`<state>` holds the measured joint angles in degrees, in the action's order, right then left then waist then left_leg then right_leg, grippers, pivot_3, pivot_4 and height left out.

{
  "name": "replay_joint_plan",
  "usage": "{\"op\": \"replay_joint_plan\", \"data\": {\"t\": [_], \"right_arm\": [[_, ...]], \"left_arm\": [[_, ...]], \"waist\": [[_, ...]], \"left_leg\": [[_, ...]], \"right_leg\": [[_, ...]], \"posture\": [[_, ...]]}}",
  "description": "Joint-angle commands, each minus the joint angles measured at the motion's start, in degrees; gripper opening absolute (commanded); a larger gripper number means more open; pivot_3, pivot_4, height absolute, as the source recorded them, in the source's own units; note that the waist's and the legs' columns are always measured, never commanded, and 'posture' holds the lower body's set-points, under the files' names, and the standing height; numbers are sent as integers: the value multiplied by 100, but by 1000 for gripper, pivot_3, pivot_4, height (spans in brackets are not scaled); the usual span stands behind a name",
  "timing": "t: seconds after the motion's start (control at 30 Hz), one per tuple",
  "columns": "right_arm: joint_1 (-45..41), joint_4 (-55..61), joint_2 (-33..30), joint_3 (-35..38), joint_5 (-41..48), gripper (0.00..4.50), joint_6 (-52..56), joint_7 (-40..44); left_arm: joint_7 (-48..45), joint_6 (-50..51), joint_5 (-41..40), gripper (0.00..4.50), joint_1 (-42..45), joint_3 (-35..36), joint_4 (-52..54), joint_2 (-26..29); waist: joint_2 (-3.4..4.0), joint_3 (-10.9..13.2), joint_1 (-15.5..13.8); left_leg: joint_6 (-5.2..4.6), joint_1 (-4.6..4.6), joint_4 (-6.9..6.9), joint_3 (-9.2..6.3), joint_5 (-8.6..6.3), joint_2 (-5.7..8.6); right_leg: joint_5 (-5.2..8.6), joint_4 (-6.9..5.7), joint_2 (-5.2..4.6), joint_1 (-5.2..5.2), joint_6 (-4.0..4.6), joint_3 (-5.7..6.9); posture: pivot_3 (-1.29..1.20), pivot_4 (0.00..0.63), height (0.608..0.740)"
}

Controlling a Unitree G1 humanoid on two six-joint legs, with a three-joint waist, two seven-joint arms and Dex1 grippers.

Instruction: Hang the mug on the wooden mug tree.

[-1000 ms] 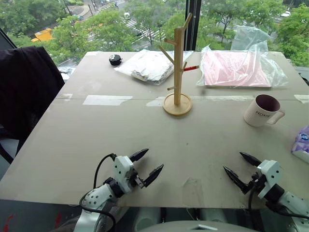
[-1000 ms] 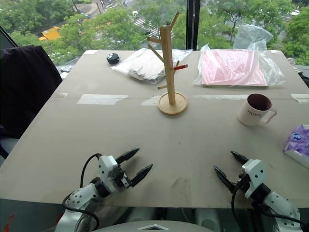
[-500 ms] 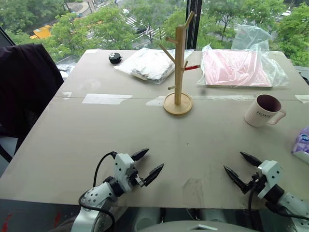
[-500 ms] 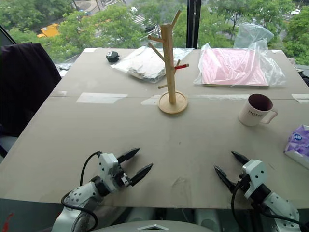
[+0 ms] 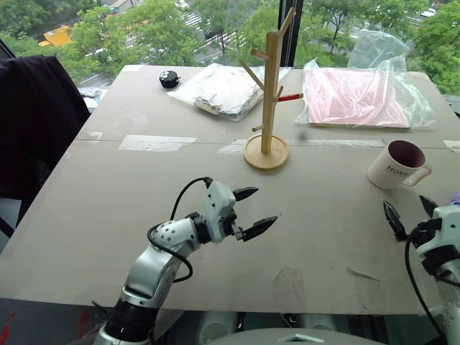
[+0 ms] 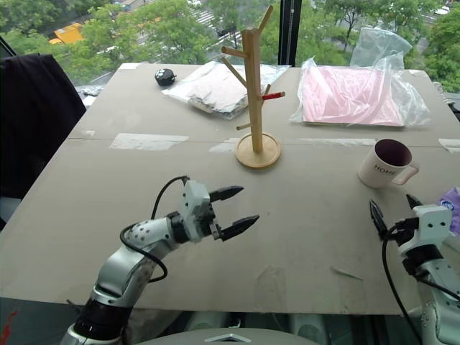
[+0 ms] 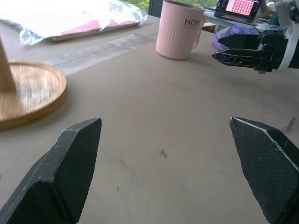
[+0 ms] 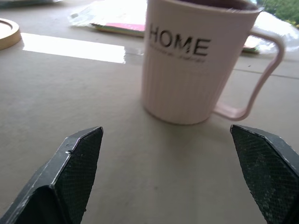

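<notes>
The mug has to hang on a peg of the wooden mug tree (image 5: 268, 93). My right gripper should grab the mug by its loop handle (image 5: 420, 175) next.
The pale pink mug (image 5: 394, 167) with a maroon inside stands upright at the table's right, its handle to the right and "HOME" lettering toward me. The wooden mug tree (image 5: 268, 93) stands on its round base behind the table's middle, its pegs bare apart from a small red piece on one. My right gripper (image 5: 406, 205) is open, just in front of the mug and apart from it; the right wrist view has the mug (image 8: 196, 70) between the finger lines. My left gripper (image 5: 262, 207) hovers open over the table's middle, pointing right, holding nothing.
A pink sheet in a clear bag (image 5: 352, 97) and a white bagged bundle (image 5: 223, 90) lie behind the tree. A small black round object (image 5: 169, 77) sits at the far left. A purple packet (image 6: 453, 208) lies by the right edge. A dark cloth (image 5: 36, 122) hangs left of the table.
Both arms have risen and moved forward. The left gripper swung right over the table's middle. The right gripper moved right to just in front of the mug. Both stayed open.
</notes>
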<state>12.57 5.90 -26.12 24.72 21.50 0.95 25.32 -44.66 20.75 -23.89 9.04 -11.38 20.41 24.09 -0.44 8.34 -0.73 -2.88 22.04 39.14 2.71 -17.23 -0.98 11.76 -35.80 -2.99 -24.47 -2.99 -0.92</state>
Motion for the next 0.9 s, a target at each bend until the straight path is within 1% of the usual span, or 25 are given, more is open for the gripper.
{"op": "replay_joint_plan", "data": {"t": [0.03, 0.1, 0.27, 0.4, 0.57, 0.9], "right_arm": [[-489, -581, -375, 356, 79, 4426, 83, 42], [-826, -981, -570, 394, 125, 4426, 149, 142], [-1340, -1557, -751, 370, 226, 4426, 165, 429], [-1647, -1914, -835, 363, 248, 4426, 148, 600], [-1951, -2308, -899, 337, 198, 4426, 97, 743], [-2570, -3102, -840, 168, 114, 4426, -13, 948]], "left_arm": [[-46, 742, -279, 4500, 707, -169, 290, -31], [-18, 999, -166, 4500, 1111, -316, 335, -15], [654, 1451, 329, 4500, 1573, -541, 548, -145], [931, 1757, 305, 4500, 1597, -674, 904, -365], [1033, 1958, 246, 4500, 1544, -769, 1078, -543], [941, 1910, 253, 4500, 1521, -798, 992, -616]], "waist": [[-5, 3, 20], [-11, 14, 44], [-12, 15, 86], [-13, 17, 106], [-13, 17, 112], [-13, 17, 149]], "left_leg": [[0, -3, -1, -1, 0, 0], [0, -10, 0, -1, 0, -2], [0, -16, -1, -6, 0, -3], [0, -11, -1, -7, 0, -4], [0, -16, 1, -2, 0, -2], [0, -23, 3, 1, 1, 0]], "right_leg": [[0, 0, 3, 2, 0, -1], [0, -2, 13, 7, 0, -6], [0, -4, 20, 14, 0, -12], [-1, 2, 20, 14, -3, -14], [-1, 4, 14, 19, -4, -19], [-2, -4, 16, 22, -4, -21]], "posture": [[0, 150, 740], [0, 150, 740], [0, 150, 740], [0, 150, 740], [0, 150, 740], [0, 150, 740]]}}
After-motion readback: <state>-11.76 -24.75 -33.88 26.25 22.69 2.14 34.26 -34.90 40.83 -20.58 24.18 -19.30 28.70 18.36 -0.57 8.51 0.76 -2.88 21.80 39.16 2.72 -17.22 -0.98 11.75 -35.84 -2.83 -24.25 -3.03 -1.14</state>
